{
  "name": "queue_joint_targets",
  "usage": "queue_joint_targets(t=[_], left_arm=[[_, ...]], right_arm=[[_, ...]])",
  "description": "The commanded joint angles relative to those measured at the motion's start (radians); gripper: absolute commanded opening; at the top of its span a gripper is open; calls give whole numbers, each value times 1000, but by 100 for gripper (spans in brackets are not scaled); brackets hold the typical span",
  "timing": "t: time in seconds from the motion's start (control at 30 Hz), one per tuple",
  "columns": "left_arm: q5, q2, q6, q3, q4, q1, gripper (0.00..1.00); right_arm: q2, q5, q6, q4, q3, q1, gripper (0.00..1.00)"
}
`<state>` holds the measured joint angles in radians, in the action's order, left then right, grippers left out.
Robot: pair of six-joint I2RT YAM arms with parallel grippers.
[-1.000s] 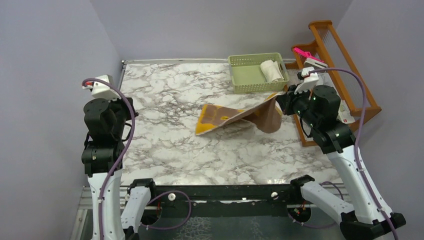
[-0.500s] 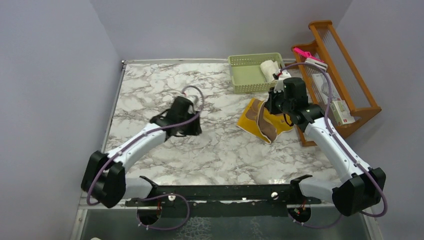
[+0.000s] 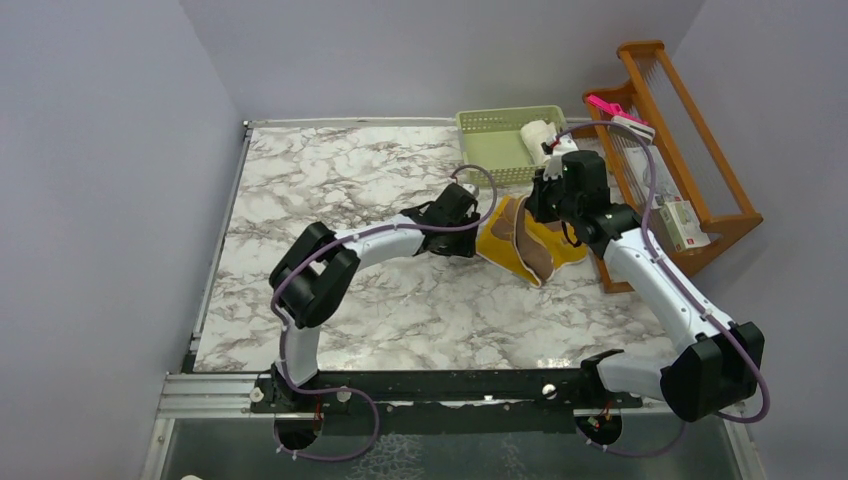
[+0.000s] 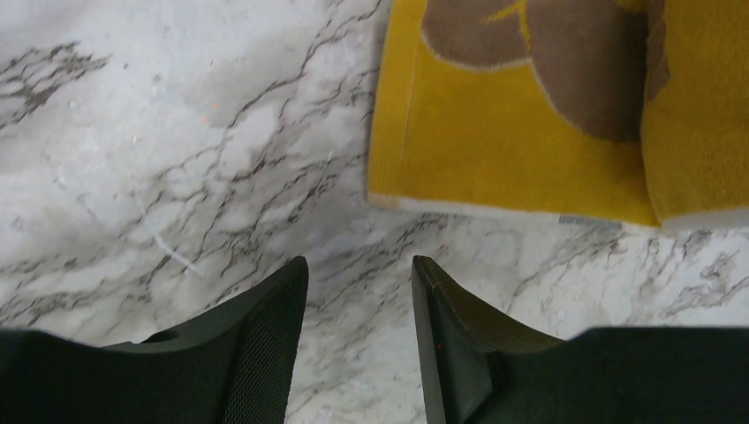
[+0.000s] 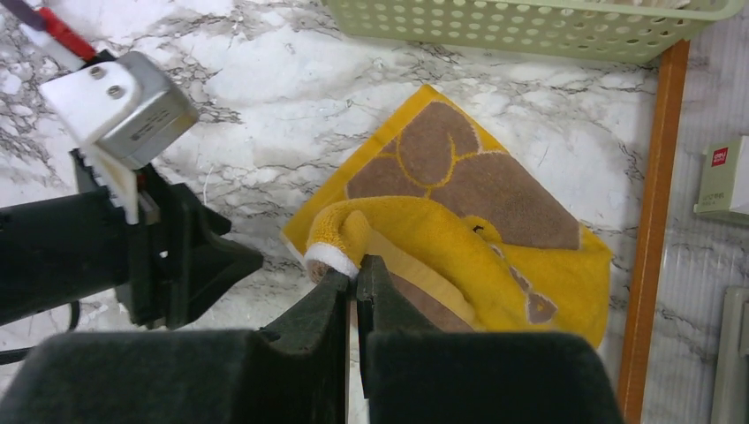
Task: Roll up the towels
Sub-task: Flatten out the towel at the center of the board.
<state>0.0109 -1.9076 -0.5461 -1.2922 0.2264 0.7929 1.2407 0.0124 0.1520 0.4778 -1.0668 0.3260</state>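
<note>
The left gripper grabs the mustard-yellow bear towel by its free white-hemmed corner (image 3: 481,251) (image 4: 385,194) next, to spread it flat for rolling.
The mustard-yellow bear towel (image 3: 530,238) lies crumpled on the marble table right of centre, partly folded over itself. My right gripper (image 5: 355,269) is shut on a lifted edge of this towel (image 5: 459,212), above its far side. My left gripper (image 4: 359,265) is open and empty, just off the towel's edge (image 4: 512,132), hovering over bare marble; it also shows in the top view (image 3: 470,240). The cream-white towel (image 3: 540,140) sits rolled in the green basket (image 3: 490,150).
A wooden rack (image 3: 680,140) stands along the table's right edge, with a pink item (image 3: 607,104) on it and a small box (image 3: 685,224) beside it. The basket wall (image 5: 530,26) is just beyond the yellow towel.
My left arm has swung from the left side across the table to the yellow towel's left edge. My right gripper brought the towel down from a stretched hold into a crumpled heap.
</note>
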Motion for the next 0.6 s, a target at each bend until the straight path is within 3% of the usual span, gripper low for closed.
queue_joint_targets(t=[0.0,0.43,0.5,0.57], left_arm=[[-24,-77,-25,-101,-39,13,50],[-98,-209,-21,-141,-28,54,47],[-135,-212,-27,-126,-14,55,43],[-168,-222,-31,-114,5,54,29]], right_arm=[[-30,-9,-7,-41,-3,-1,1],[-57,-12,-14,-43,1,-1,1],[-63,-14,-14,-41,-2,-1,1],[-68,-17,-13,-41,-4,-1,1]])
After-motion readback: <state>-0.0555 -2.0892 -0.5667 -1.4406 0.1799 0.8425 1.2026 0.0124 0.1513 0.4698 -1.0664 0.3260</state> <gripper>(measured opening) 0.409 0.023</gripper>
